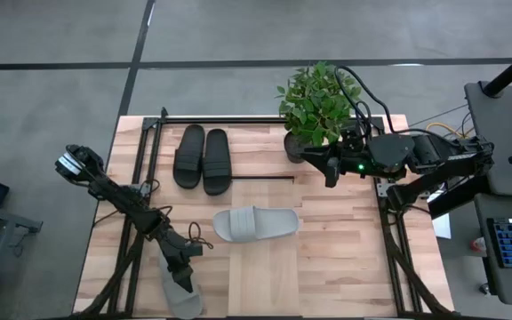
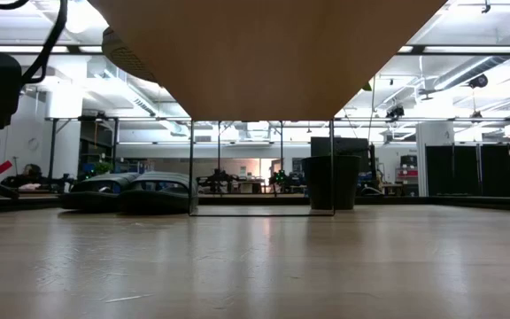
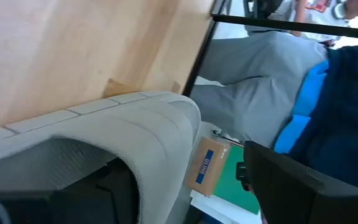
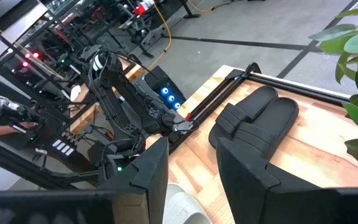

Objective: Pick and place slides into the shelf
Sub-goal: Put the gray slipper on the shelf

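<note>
I need to close my left gripper, as its fingers reach past the strap's edge (image 3: 137, 190), one inside its opening (image 3: 67, 163) and one outside. They would hold the second grey slide if I closed now.
The black pair of slides (image 1: 203, 158) (image 2: 131, 193) (image 4: 257, 121) lies side by side, soles down, on the far left part of the table. One pale grey slide (image 1: 256, 224) (image 4: 180, 208) lies on top of the shelf (image 1: 263, 276), whose underside (image 2: 264, 53) spans the low view. The second grey slide (image 1: 178, 289) (image 3: 123, 130) lies at the table's near left edge. My left gripper (image 1: 183, 268) is over it, open. My right gripper (image 1: 332, 173) (image 4: 191, 162) hovers open beside the plant, touching nothing. My left gripper comes at the second grey slide's strap (image 3: 160, 124) slanting down from the far side. One finger (image 3: 291, 186) stands clear of the strap's outer side with a gap between them. The other finger is hidden under the strap, so I cannot tell whether it touches.
A potted plant (image 1: 316, 107) (image 2: 330, 182) stands at the far right, close to my right gripper. Black frame rails (image 1: 149, 160) (image 1: 389, 231) run along both sides of the table. Beyond the near edge are a cardboard box (image 3: 207, 165) and a person in blue (image 3: 340, 112).
</note>
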You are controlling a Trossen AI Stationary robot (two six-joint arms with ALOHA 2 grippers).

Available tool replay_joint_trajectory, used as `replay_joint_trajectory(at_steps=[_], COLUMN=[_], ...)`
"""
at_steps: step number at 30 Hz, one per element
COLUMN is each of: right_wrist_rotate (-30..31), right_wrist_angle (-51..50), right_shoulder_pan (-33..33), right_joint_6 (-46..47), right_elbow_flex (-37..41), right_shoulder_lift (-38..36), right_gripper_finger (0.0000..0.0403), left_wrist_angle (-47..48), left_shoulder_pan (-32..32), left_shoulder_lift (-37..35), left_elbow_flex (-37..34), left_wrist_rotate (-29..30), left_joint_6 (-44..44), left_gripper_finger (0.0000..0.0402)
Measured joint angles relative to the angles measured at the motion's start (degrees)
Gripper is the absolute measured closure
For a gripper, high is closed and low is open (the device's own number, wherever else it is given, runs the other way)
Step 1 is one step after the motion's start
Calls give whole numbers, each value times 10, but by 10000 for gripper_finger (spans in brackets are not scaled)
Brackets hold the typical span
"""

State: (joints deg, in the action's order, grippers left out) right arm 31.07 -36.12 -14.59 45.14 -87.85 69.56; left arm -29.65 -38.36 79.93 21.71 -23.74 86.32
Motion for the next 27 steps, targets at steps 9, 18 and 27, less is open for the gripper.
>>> replay_joint_trajectory(at_steps=[9,18,27], right_wrist_rotate=[0,0,0], right_wrist_angle=[0,0,-1], right_shoulder_pan=[0,0,0], right_joint_6=[-2,-8,-9], right_elbow_flex=[0,0,0], right_shoulder_lift=[0,0,0], right_gripper_finger=[275,275,275], left_wrist_angle=[-18,-14,-15], left_shoulder_pan=[0,0,0], left_shoulder_lift=[18,18,18], left_elbow_flex=[0,-1,-1], left_wrist_rotate=[-13,-13,-13], left_joint_6=[-1,0,13], left_gripper_finger=[251,388,399])
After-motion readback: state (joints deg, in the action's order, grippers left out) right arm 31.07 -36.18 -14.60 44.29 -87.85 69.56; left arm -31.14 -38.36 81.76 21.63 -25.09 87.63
